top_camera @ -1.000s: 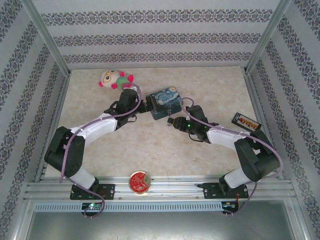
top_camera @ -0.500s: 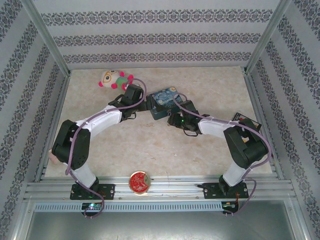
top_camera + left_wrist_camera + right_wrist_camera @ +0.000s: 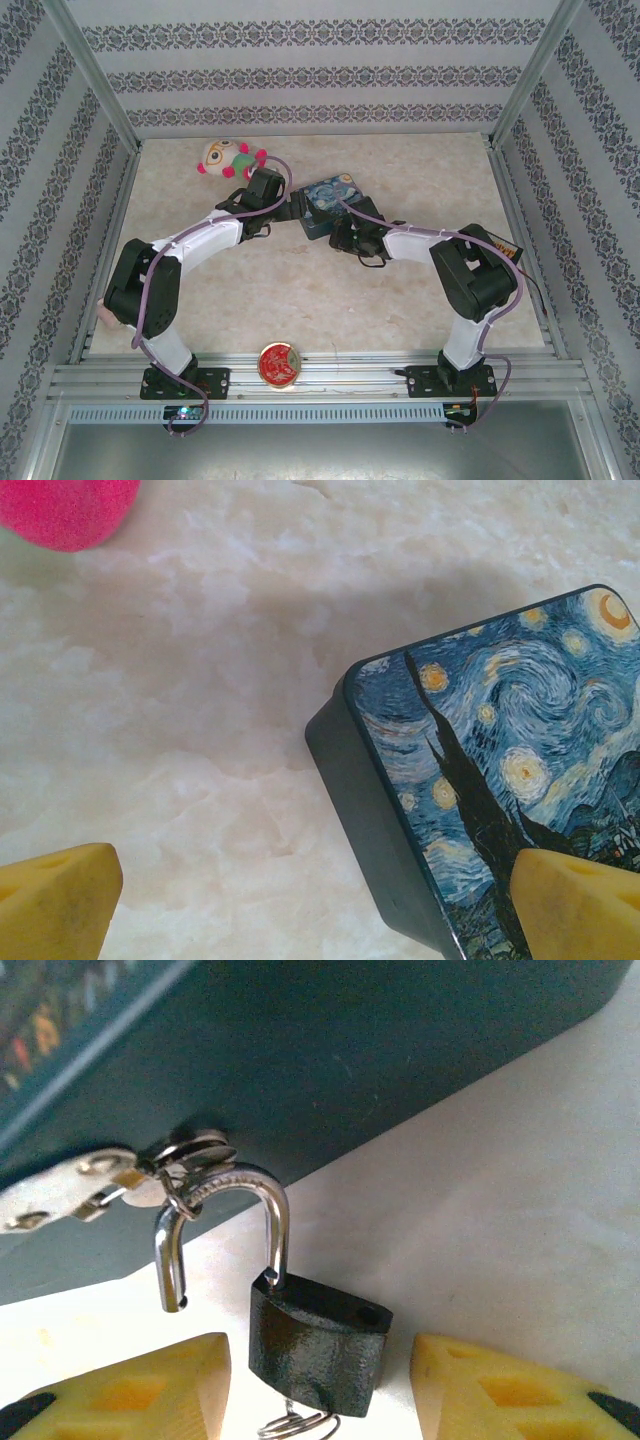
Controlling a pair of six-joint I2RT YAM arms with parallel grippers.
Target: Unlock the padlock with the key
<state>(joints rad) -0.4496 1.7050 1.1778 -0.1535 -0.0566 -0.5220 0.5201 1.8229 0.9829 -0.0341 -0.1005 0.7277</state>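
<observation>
My right gripper grabs the padlock (image 3: pixel 318 1345) by its dark grey body next, leaving the open shackle free to slip off the hasp.
The small dark grey padlock (image 3: pixel 318 1345) hangs by its silvery shackle (image 3: pixel 272 1222) from the hasp (image 3: pixel 190 1160) on the blue painted tin (image 3: pixel 330 1050). One shackle leg is out of the body and swung free. The key's wire ring head (image 3: pixel 295 1425) pokes out below the lock body. My right gripper (image 3: pixel 318 1362) is open, with a yellow finger on either side of the padlock and a gap to each. At the tin's left corner (image 3: pixel 345 730), my left gripper (image 3: pixel 318 900) is open, its right finger (image 3: pixel 575 905) over the lid. From above, both grippers (image 3: pixel 295 210) (image 3: pixel 338 232) meet at the tin (image 3: pixel 330 198).
A plush toy (image 3: pixel 228 158) lies at the back left, just behind my left wrist; its pink foot (image 3: pixel 65 510) shows in the left wrist view. A red round tin (image 3: pixel 279 363) sits at the near edge. A dark flat box (image 3: pixel 503 246) lies at the right by the frame.
My right arm has swung left and closed in on the tin's front, and its jaws have widened a little. The left gripper has edged slightly towards the tin.
</observation>
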